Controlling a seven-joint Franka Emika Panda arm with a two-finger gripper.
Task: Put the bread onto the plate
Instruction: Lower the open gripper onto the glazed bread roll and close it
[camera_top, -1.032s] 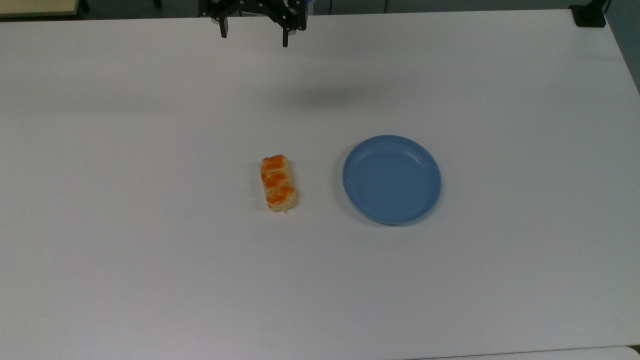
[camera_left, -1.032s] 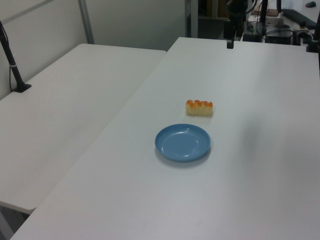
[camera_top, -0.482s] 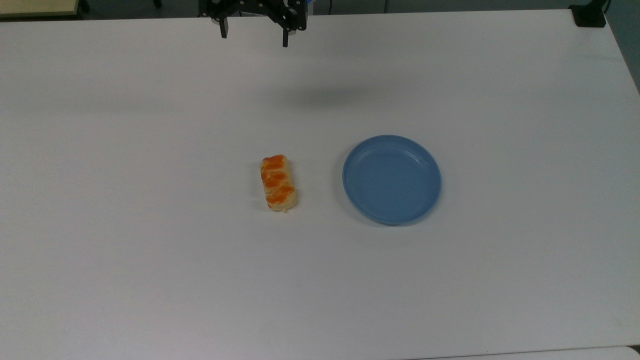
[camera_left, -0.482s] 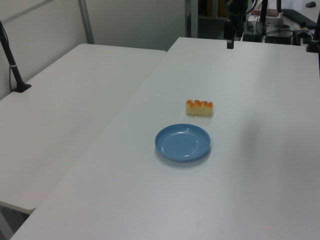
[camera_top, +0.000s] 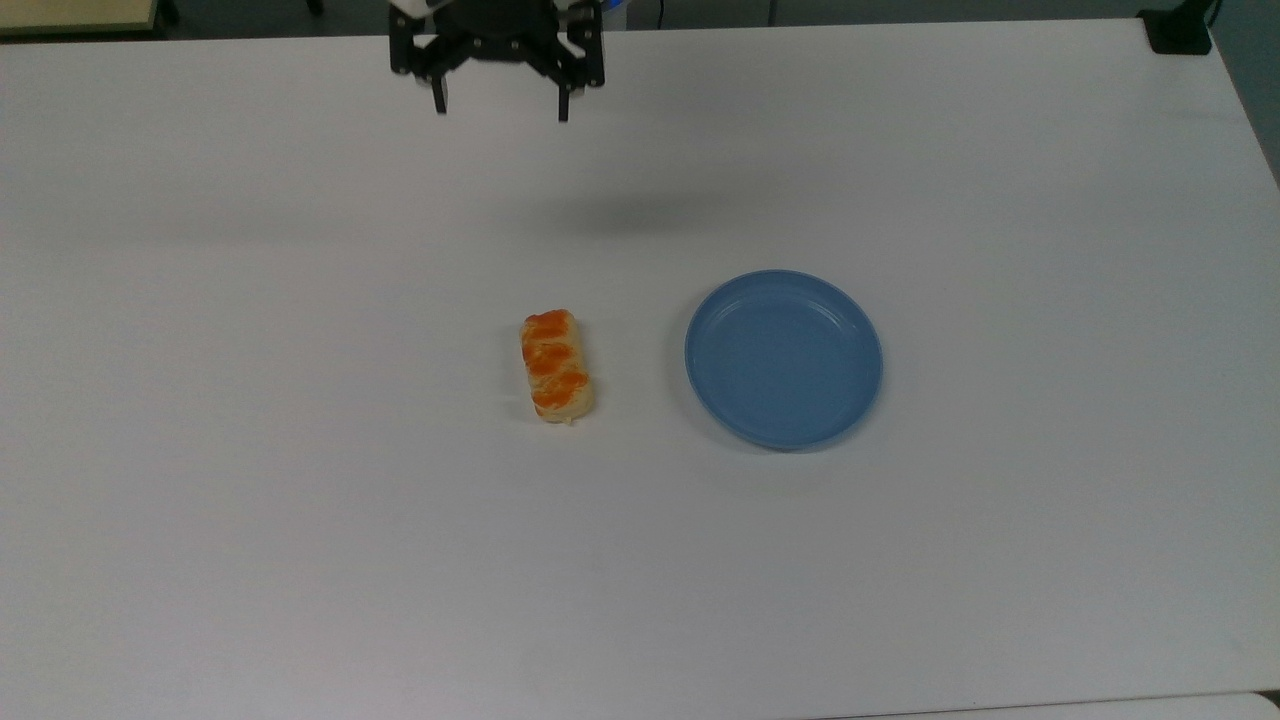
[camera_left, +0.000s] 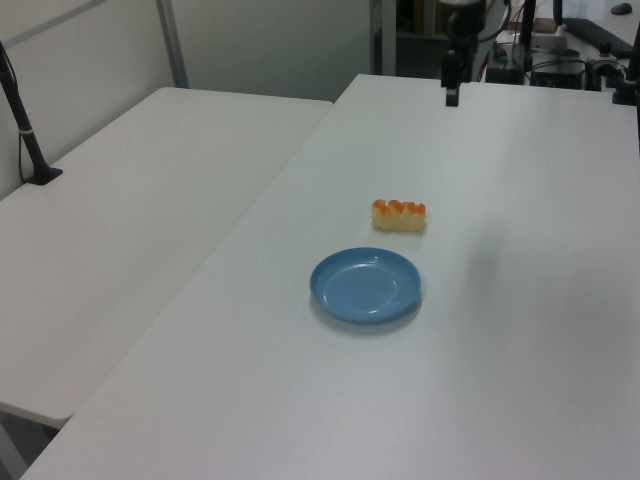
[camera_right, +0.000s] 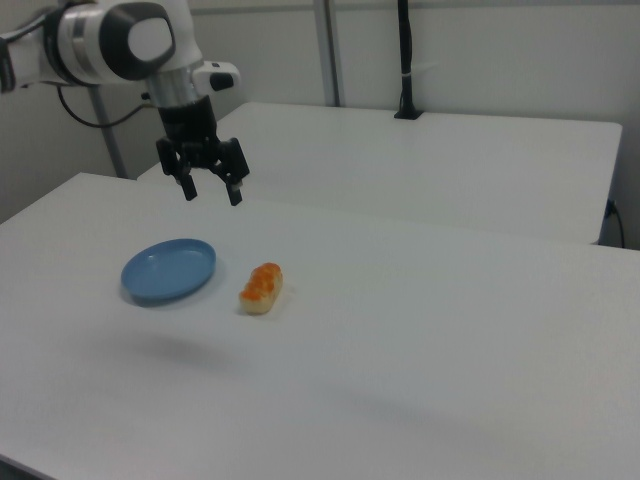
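Note:
Next, my gripper takes hold of the bread (camera_left: 399, 214) by its long sides. Then it puts the bread onto the blue plate (camera_left: 365, 286).
The bread (camera_top: 556, 365), a pale bun with orange-glazed lumps, lies on the white table near the middle of the top view; I also see the bread (camera_left: 399, 214) in the left view and the bread (camera_right: 261, 287) in the right view. The blue plate (camera_top: 784, 358) sits bare just to the top view's right of it, a small gap between them; the plate (camera_left: 365, 285) and plate (camera_right: 168, 269) show in the side views too. My gripper (camera_top: 500, 103) hangs open and holding nothing high above the table's far edge, well away from the bread; the gripper (camera_right: 211, 192) is above the plate's far side in the right view.
The white table (camera_top: 300, 550) has wide bare room on all sides of the bread and plate. A second white table (camera_left: 130, 200) stands alongside. A black post base (camera_top: 1178, 32) sits at the top view's far right corner.
My gripper has come a little forward over the table's far edge, towards the bread, still open. The bread and the plate have not moved.

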